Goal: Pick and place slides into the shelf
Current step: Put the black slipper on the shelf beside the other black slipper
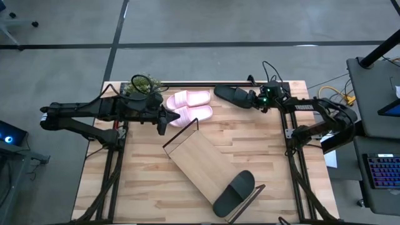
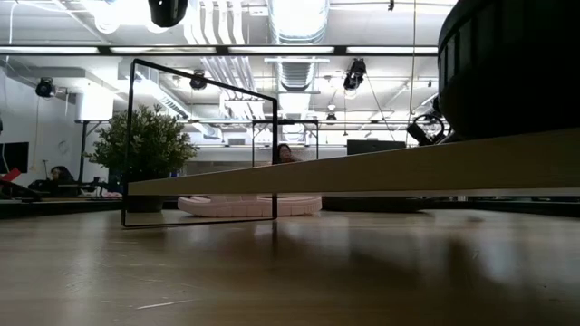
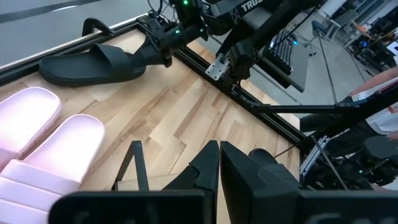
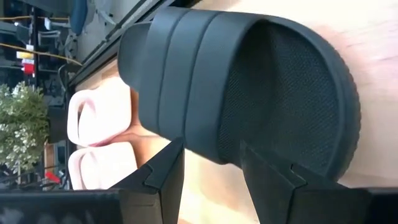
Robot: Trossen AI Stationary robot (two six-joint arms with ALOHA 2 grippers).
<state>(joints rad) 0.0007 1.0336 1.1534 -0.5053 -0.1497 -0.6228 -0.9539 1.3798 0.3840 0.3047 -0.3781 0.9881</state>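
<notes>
The black slide should go on the shelf (image 1: 197,159), so my right gripper should grip it by the edge of its wide strap (image 1: 240,97).
Two pale pink slides (image 1: 192,106) lie side by side at the table's far middle, also seen in the left wrist view (image 3: 43,137). One black slide (image 1: 232,95) lies flat on the table at the far right. The other black slide (image 1: 234,192) rests on the near end of the light-wood shelf (image 1: 197,159), which lies slantwise across the middle. My left gripper (image 1: 167,117) is shut and empty beside the pink slides. My right gripper (image 1: 255,99) is open at the right end of the far black slide (image 4: 249,81), its fingers on either side of the slide's rim. My right gripper's open fingers (image 4: 171,165) stand over the black slide's rim (image 4: 214,155), coming from the table's right. I cannot tell whether they touch it. The slide lies flat on the table (image 3: 93,62).
A potted plant (image 1: 145,84) stands at the far left behind my left arm. Black rails (image 1: 290,144) run along the table's left, right and far edges. The shelf's black wire frame end (image 2: 199,145) stands upright at mid-table. Bare wood shows at the near left (image 1: 137,187).
</notes>
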